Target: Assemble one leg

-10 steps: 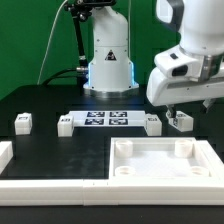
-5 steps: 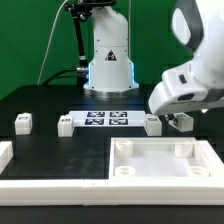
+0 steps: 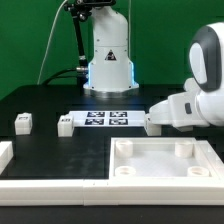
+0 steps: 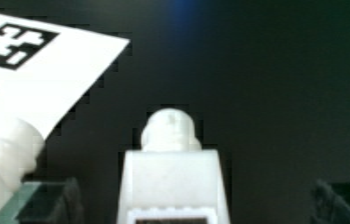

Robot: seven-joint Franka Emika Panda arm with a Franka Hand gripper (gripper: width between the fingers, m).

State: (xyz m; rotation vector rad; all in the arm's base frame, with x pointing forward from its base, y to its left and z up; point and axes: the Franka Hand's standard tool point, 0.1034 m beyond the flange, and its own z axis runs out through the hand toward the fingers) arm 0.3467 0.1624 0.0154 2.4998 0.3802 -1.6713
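Note:
In the wrist view the white leg's body (image 4: 172,188) reaches down between my gripper's fingers, so it is time to close now and catch the leg.
In the wrist view a white leg (image 4: 172,165) with a rounded tip lies between my gripper's (image 4: 193,200) two fingers (image 4: 44,200). The fingers stand wide on either side of it, with gaps, not touching it. The gripper is open. In the exterior view my hand (image 3: 186,108) is low over the table at the right and hides this leg and the fingers. Another leg (image 3: 152,122) sits just left of the hand, partly covered by it. Two more legs (image 3: 66,124) (image 3: 22,122) stand further left.
The marker board (image 3: 106,119) lies between the legs, and its tagged corner shows in the wrist view (image 4: 30,60). The large white square tray-like part (image 3: 165,182) lies in front of my hand. A white part (image 3: 5,155) sits at the exterior view's left edge.
My hand has come down and tilted over the rightmost leg, which was visible in the exterior view before and is now hidden behind it.

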